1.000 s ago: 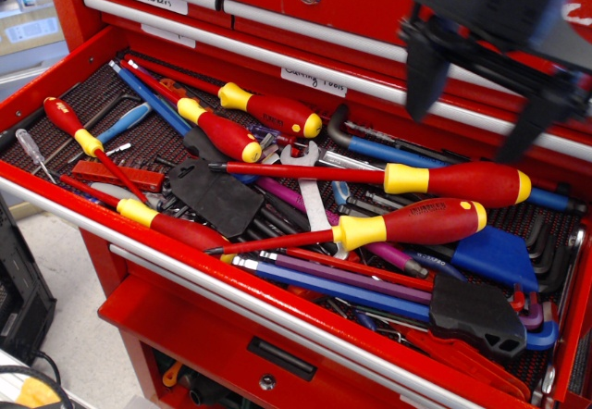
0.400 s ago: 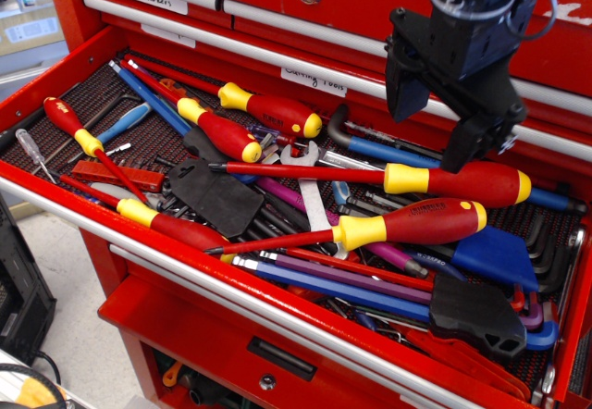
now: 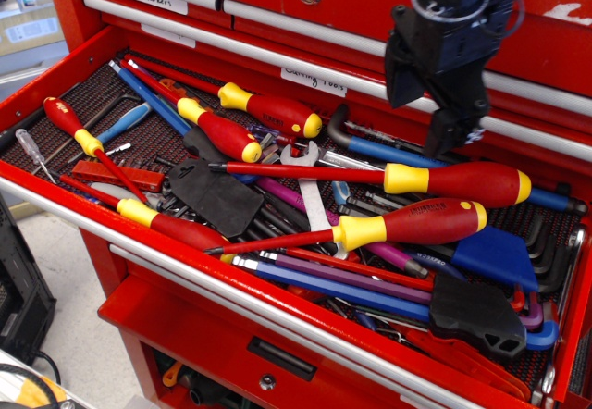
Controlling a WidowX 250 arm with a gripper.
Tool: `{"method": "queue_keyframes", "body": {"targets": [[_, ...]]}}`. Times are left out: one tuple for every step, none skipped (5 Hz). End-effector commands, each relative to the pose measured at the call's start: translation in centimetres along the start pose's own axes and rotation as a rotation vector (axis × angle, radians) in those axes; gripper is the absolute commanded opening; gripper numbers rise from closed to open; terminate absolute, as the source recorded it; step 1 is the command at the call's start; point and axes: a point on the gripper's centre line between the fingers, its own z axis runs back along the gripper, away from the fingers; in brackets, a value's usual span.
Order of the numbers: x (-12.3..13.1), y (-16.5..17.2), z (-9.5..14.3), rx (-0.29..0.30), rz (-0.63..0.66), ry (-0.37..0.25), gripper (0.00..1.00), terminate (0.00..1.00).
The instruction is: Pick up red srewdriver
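Observation:
My gripper will next take hold of the screwdriver by its plain red handle (image 3: 474,183) beside the yellow collar (image 3: 406,179), so that it can pick up the red screwdriver.
The red srewdriver (image 3: 460,183) lies in the open drawer at the right. It has a plain red handle, a yellow collar, a yellow end cap and a long thin red shaft pointing left. My gripper (image 3: 421,122) hangs open and empty just above and behind its collar, not touching it. A similar large screwdriver with black lettering on its handle (image 3: 421,221) lies just in front of it.
The drawer (image 3: 185,275) holds smaller red-and-yellow screwdrivers (image 3: 268,108), a silver wrench (image 3: 310,192), blue and purple hex keys (image 3: 333,284), a black holder (image 3: 215,196) and a blue holder (image 3: 495,254). Closed red drawers stand behind the gripper.
My gripper has come in from the upper right, moving left and down over the drawer until it hangs above the plain red screwdriver. The tools have not moved.

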Motion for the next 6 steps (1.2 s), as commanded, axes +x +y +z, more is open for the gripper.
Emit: {"method": "queue_keyframes", "body": {"targets": [[1.8, 1.5, -1.3, 0.039, -0.043, -0.132, 1.0, 0.0], [2.1, 1.2, -3.1, 0.052, -0.044, -0.172, 1.0, 0.0], [1.9, 0.8, -4.1, 0.056, -0.05, -0.183, 1.0, 0.0], [1.5, 0.7, -5.2, 0.054, -0.068, -0.173, 1.0, 0.0], [1.4, 0.6, -6.3, 0.006, -0.101, -0.169, 1.0, 0.0], [1.6, -0.2, -7.3, -0.022, -0.136, -0.162, 1.0, 0.0]]}}
